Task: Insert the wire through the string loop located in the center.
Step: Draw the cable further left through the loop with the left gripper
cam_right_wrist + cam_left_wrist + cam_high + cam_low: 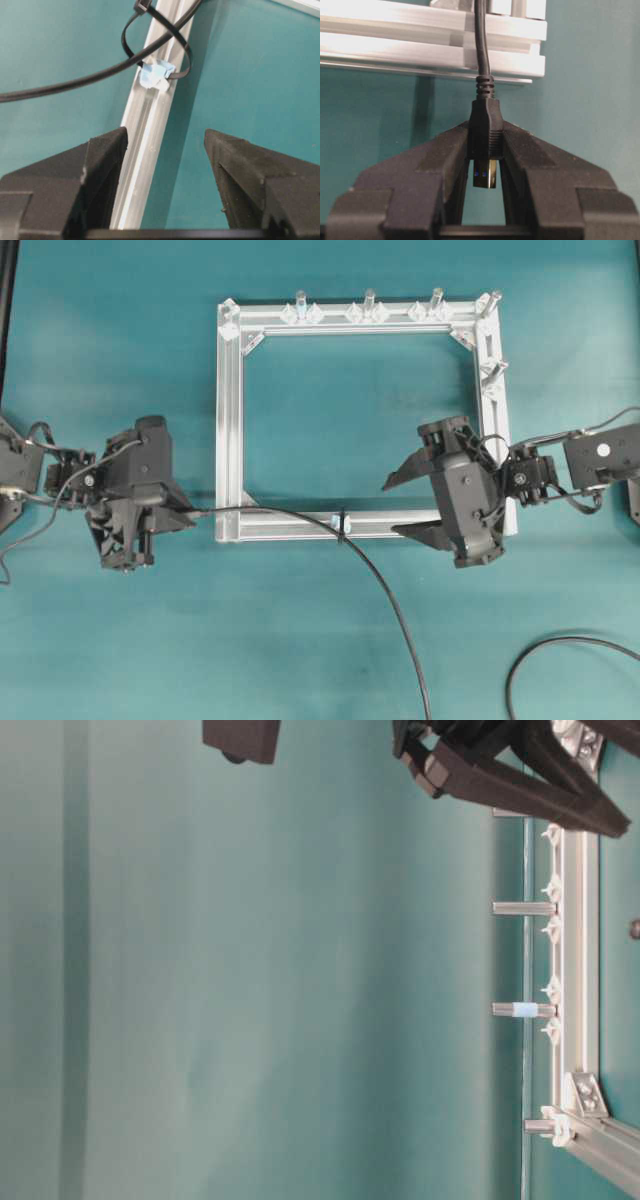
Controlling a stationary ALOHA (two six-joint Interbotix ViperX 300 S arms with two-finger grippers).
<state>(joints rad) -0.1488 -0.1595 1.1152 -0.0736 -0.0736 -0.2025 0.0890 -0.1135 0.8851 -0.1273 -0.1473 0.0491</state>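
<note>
The dark plug would rest beside the near bar, its wire through the string loop, so my left gripper should open its fingers.
My left gripper (188, 510) sits left of the aluminium frame, shut on the wire's dark plug (484, 112); the metallic tip (485, 175) points back between the fingers (440, 155). From the plug the wire (390, 600) runs right along the near rail (290, 525), crosses it at the string loop (342, 523), then curves down to the bottom edge. In the right wrist view the wire (75, 82) appears to pass through the string loop (125, 45) by the pale-blue fitting (156, 74). My right gripper (392, 508) hangs wide open right of the loop, holding nothing, astride the rail (145, 150).
The square aluminium frame (228, 420) lies mid-table, with metal pegs (368, 302) on its far rail and one (492, 368) on its right rail. A black cable (560, 645) curls at the bottom right. The table-level view shows the pegs (524, 1010) and my right gripper's fingers (520, 780).
</note>
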